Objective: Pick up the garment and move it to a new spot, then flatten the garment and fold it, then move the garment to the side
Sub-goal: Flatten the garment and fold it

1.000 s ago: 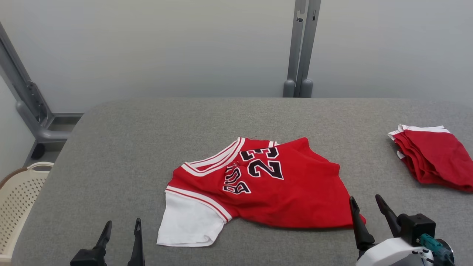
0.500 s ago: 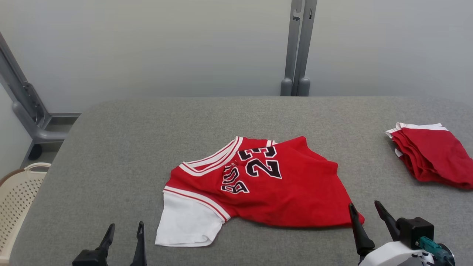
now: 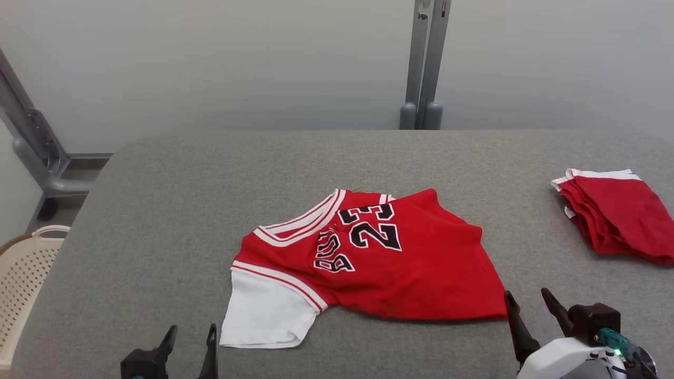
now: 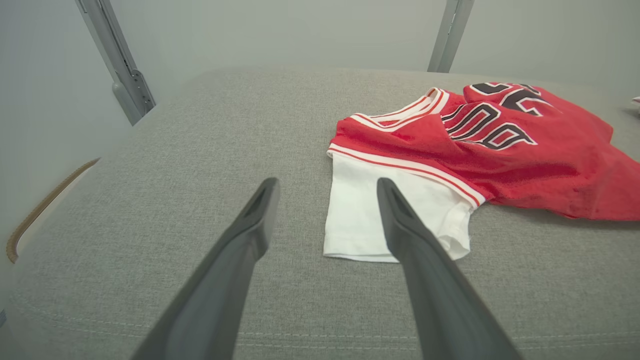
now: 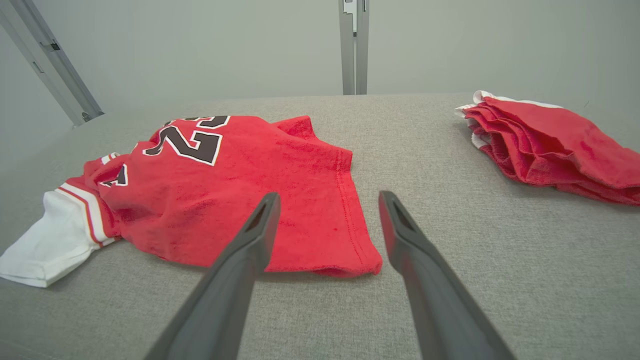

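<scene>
I need to pinch the jersey with my right gripper next, by its red hem corner. That corner curls up off the table, while the jersey's body lies slack.
The garment is a red jersey with black "23" lettering and a white sleeve, lying crumpled in the middle of the grey table. My left gripper stands open at the near edge, just left of the white sleeve and apart from it. In the left wrist view the left gripper is empty, with the sleeve past its right finger. My right gripper is open beside the jersey's near right corner. The right wrist view shows the right gripper above the red hem.
A stack of folded red garments lies at the table's right edge, also in the right wrist view as a red pile. A cream perforated basket sits off the table's left side. A grey post rises behind the table.
The head camera has shifted a little, so the whole picture moved. My left gripper has edged right toward the white sleeve. Both grippers stay open and the garment lies as before.
</scene>
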Controlling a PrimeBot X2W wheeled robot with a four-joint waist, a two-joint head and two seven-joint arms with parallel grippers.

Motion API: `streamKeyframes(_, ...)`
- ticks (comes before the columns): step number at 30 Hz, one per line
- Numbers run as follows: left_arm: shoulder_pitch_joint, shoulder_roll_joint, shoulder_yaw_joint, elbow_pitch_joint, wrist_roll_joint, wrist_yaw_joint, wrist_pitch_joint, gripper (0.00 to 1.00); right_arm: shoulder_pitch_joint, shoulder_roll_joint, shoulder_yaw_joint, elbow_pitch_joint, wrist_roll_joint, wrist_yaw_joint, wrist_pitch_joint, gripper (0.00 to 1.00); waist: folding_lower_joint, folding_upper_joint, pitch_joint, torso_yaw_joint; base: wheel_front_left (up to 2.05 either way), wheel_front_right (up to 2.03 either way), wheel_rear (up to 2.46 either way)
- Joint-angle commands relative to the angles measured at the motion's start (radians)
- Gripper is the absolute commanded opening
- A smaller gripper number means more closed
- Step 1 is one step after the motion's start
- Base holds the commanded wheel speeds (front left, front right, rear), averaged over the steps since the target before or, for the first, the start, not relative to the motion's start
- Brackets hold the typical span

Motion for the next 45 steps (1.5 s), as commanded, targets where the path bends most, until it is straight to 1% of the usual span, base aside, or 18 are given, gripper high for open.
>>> streamKeyframes(1, -0.022, 0.010, -0.008, 0.016, 0.006, -0.007, 0.014, 1.00, -0.015, -0.003, -0.009, 0.006, -0.011, 0.000, 0.025, 1.00, 0.0000, 0.0000, 0.007, -0.003, 0.00, 0.00, 0.00)
streamKeyframes(3, -0.045, 0.013, -0.017, 0.045, 0.006, -0.011, 0.040, 1.00, -0.028, -0.003, -0.017, 0.020, -0.027, 0.000, 0.069, 1.00, 0.0000, 0.0000, 0.016, -0.007, 0.00, 0.00, 0.00)
streamKeyframes(7, -0.095, 0.011, -0.033, 0.115, -0.001, -0.019, 0.094, 1.00, -0.065, -0.008, -0.029, 0.063, -0.098, 0.000, 0.158, 1.00, 0.0000, 0.0000, 0.036, -0.016, 0.00, 0.00, 0.00)
streamKeyframes(11, -0.156, 0.002, -0.053, 0.199, 0.000, -0.022, 0.152, 1.00, -0.101, -0.015, -0.042, 0.106, -0.126, 0.000, 0.206, 1.00, 0.0000, 0.0000, 0.062, -0.021, 0.00, 0.00, 0.00)
streamKeyframes(16, -0.229, -0.008, -0.060, 0.291, 0.001, -0.004, 0.190, 1.00, -0.137, -0.026, -0.032, 0.146, -0.121, 0.000, 0.212, 1.00, 0.0000, 0.0000, 0.091, -0.033, 0.00, 0.00, 0.00)
streamKeyframes(20, -0.267, -0.013, -0.046, 0.357, -0.010, 0.021, 0.207, 1.00, -0.163, -0.030, -0.023, 0.167, -0.118, 0.000, 0.202, 1.00, 0.0000, 0.0000, 0.113, -0.047, 0.00, 0.00, 0.00)
streamKeyframes(31, -0.354, -0.016, -0.051, 0.474, -0.023, 0.040, 0.240, 1.00, -0.220, -0.038, 0.006, 0.197, -0.107, 0.000, 0.179, 1.00, 0.0000, 0.0000, 0.177, -0.056, 0.00, 0.00, 0.00)
streamKeyframes(32, -0.361, -0.017, -0.053, 0.482, -0.023, 0.040, 0.240, 0.96, -0.223, -0.042, 0.008, 0.201, -0.107, 0.000, 0.180, 1.00, 0.0000, 0.0000, 0.181, -0.055, 0.00, 0.00, 0.00)
streamKeyframes(33, -0.366, -0.019, -0.055, 0.489, -0.025, 0.037, 0.241, 0.79, -0.225, -0.045, 0.008, 0.206, -0.107, 0.000, 0.180, 1.00, 0.0000, 0.0000, 0.184, -0.054, 0.00, 0.00, 0.00)
streamKeyframes(34, -0.372, -0.022, -0.059, 0.500, -0.028, 0.032, 0.244, 0.55, -0.228, -0.047, 0.009, 0.213, -0.108, 0.000, 0.180, 1.00, 0.0000, 0.0000, 0.188, -0.053, 0.00, 0.00, 0.00)
streamKeyframes(35, -0.375, -0.024, -0.062, 0.512, -0.030, 0.027, 0.248, 0.47, -0.232, -0.047, 0.011, 0.220, -0.109, 0.000, 0.183, 1.00, 0.0000, 0.0000, 0.190, -0.053, 0.00, 0.00, 0.00)
streamKeyframes(37, -0.379, -0.033, -0.071, 0.531, -0.034, 0.021, 0.246, 0.36, -0.236, -0.051, 0.010, 0.238, -0.112, 0.000, 0.186, 1.00, 0.0000, 0.0000, 0.195, -0.050, 0.00, 0.00, 0.00)
streamKeyframes(38, -0.380, -0.037, -0.074, 0.541, -0.038, 0.019, 0.246, 0.29, -0.236, -0.052, 0.008, 0.247, -0.116, 0.000, 0.185, 1.00, 0.0000, 0.0000, 0.196, -0.048, 0.00, 0.00, 0.00)
streamKeyframes(39, -0.379, -0.040, -0.076, 0.549, -0.040, 0.018, 0.243, 0.19, -0.236, -0.051, 0.005, 0.256, -0.116, 0.000, 0.185, 1.00, 0.0000, 0.0000, 0.196, -0.045, 0.00, 0.00, 0.00)
streamKeyframes(40, -0.381, -0.043, -0.079, 0.555, -0.040, 0.017, 0.238, 0.07, -0.237, -0.050, 0.003, 0.263, -0.117, 0.000, 0.181, 1.00, 0.0000, 0.0000, 0.197, -0.043, 0.00, 0.00, 0.00)
streamKeyframes(41, -0.380, -0.045, -0.080, 0.561, -0.045, 0.015, 0.236, 0.00, -0.239, -0.049, 0.001, 0.270, -0.116, 0.000, 0.177, 1.00, 0.0000, 0.0000, 0.198, -0.041, 0.00, 0.00, 0.00)
streamKeyframes(45, -0.385, -0.049, -0.087, 0.578, -0.048, 0.009, 0.230, 0.00, -0.246, -0.047, 0.003, 0.296, -0.118, 0.000, 0.178, 1.00, 0.0000, 0.0000, 0.203, -0.035, 0.00, 0.00, 0.00)
